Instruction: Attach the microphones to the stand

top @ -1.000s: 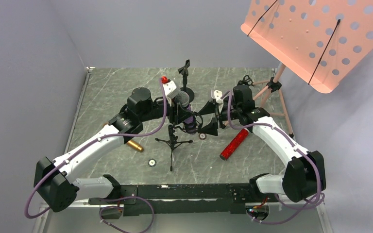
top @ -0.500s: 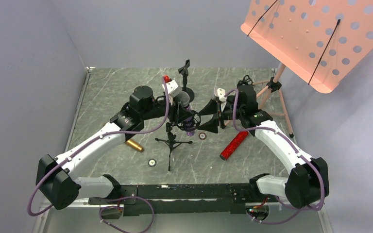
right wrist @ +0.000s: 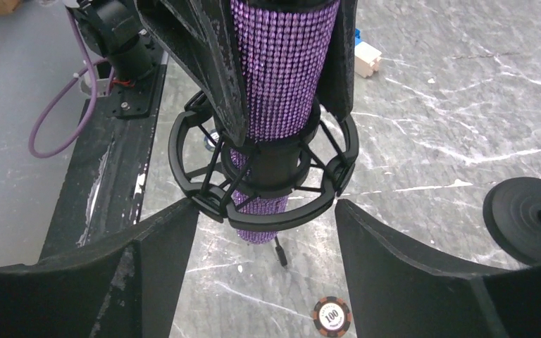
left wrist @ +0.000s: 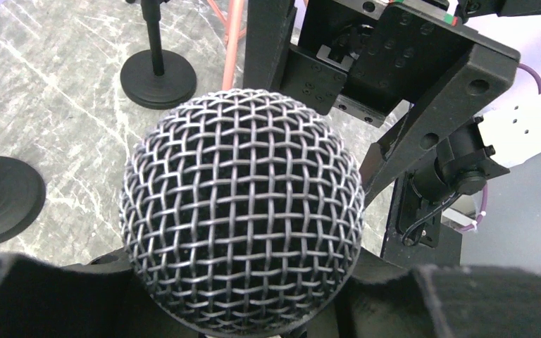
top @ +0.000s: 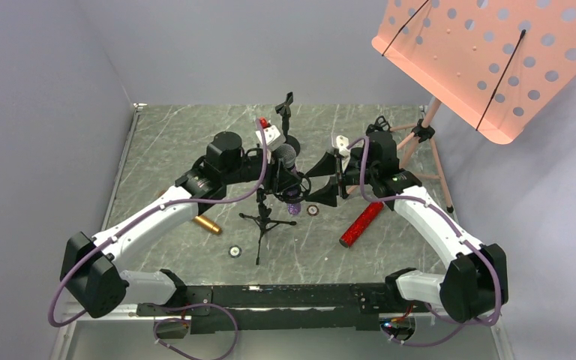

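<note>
The purple glitter microphone's body runs through the black ring mount with its end showing below, so now it is time for my left gripper to open.
My left gripper [top: 288, 178] is shut on the purple glitter microphone [right wrist: 282, 63], holding it upright with its silver mesh head [left wrist: 243, 211] on top. The microphone's lower body passes through the black ring mount [right wrist: 268, 186] of the small tripod stand [top: 265, 219]. My right gripper [right wrist: 266, 232] is open, a fingertip on either side of that ring; I cannot tell whether they touch it. The red microphone [top: 361, 223] lies on the table right of the stand. The gold microphone [top: 208, 224] lies partly under my left arm.
A second black stand [top: 286, 112] on a round base [left wrist: 158, 70] stands behind. Another round base [right wrist: 528, 218] sits to the right. Poker chips [top: 234, 251] [right wrist: 332, 315] lie on the marble table [top: 172, 142]. A pink music stand [top: 487, 52] rises at the back right.
My left arm has edged right with the purple microphone. My right gripper has risen slightly towards the ring mount and its jaws have narrowed a little.
</note>
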{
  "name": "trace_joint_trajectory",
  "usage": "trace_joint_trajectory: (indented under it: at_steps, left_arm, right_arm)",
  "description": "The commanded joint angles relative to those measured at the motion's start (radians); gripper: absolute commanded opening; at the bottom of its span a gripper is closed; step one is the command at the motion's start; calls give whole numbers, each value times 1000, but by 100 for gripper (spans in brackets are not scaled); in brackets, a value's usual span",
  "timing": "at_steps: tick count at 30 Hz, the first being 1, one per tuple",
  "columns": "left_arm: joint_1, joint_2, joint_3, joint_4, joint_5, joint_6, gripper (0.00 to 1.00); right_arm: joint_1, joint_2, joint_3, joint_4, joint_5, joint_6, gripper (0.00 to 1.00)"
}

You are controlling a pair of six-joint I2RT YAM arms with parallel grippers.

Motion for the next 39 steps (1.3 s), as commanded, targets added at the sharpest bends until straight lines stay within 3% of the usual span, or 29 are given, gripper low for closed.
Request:
trace_joint_trajectory:
  at_steps: [1,2,9,17,24,39]
  left_arm:
    - [-2,-32,-13,-57,-16,-21,0]
    - [-3,-36,-7,-62,-25,-22,0]
    - [-3,-67,15,-77,-87,-52,45]
    - [-3,-105,19,-82,-111,-65,70]
    - [-3,-136,21,-78,-119,-52,75]
    - [-3,-269,-57,-79,-162,-11,76]
  right_arm:
    - [7,-42,7,65,-27,-15,79]
    - [8,-46,7,50,-20,-26,82]
    - [1,-79,15,-80,10,-126,92]
    - [-72,-139,-47,-127,-34,-191,95]
    - [-170,-189,-113,-101,-135,-183,98]
    - [-205,-212,-164,-67,-182,-176,99]
